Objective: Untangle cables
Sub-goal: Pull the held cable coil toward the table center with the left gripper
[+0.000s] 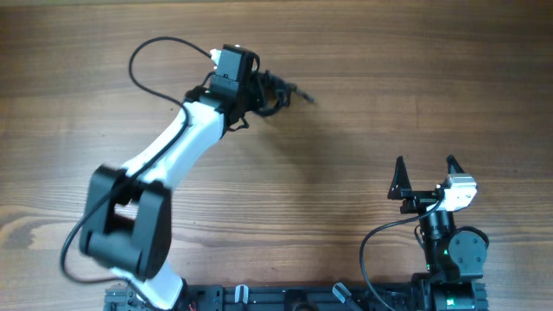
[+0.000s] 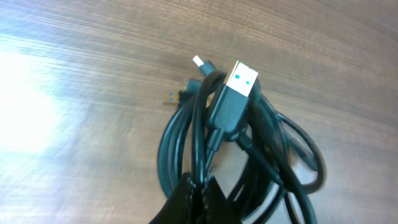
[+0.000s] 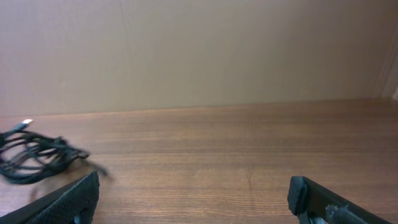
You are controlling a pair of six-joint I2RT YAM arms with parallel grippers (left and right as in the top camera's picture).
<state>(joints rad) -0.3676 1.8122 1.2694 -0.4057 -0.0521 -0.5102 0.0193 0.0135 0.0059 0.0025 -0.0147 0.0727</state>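
The cables' black loops hang from my closed fingers above the wooden tabletop, so my left gripper should raise the cables about 2 cm before it releases them.
The cables (image 1: 278,90) are a small bunch of thin black cords at the far middle of the table. In the left wrist view the cables (image 2: 249,143) form tangled loops, with a silver USB plug (image 2: 239,84) pointing up on top and smaller plug ends behind it. My left gripper (image 2: 202,190) is shut on one strand at the near edge of the bunch; from overhead the left gripper (image 1: 257,93) is at the bunch's left side. My right gripper (image 1: 425,164) stands open near the front right, far from the cables (image 3: 34,158), with nothing between its fingers (image 3: 81,193).
The wooden table (image 1: 346,52) carries nothing else. A thick black wire (image 1: 151,52) loops off the left arm at the back left, and another (image 1: 371,246) curls beside the right arm's base. A plain wall (image 3: 199,50) rises behind the table's far edge.
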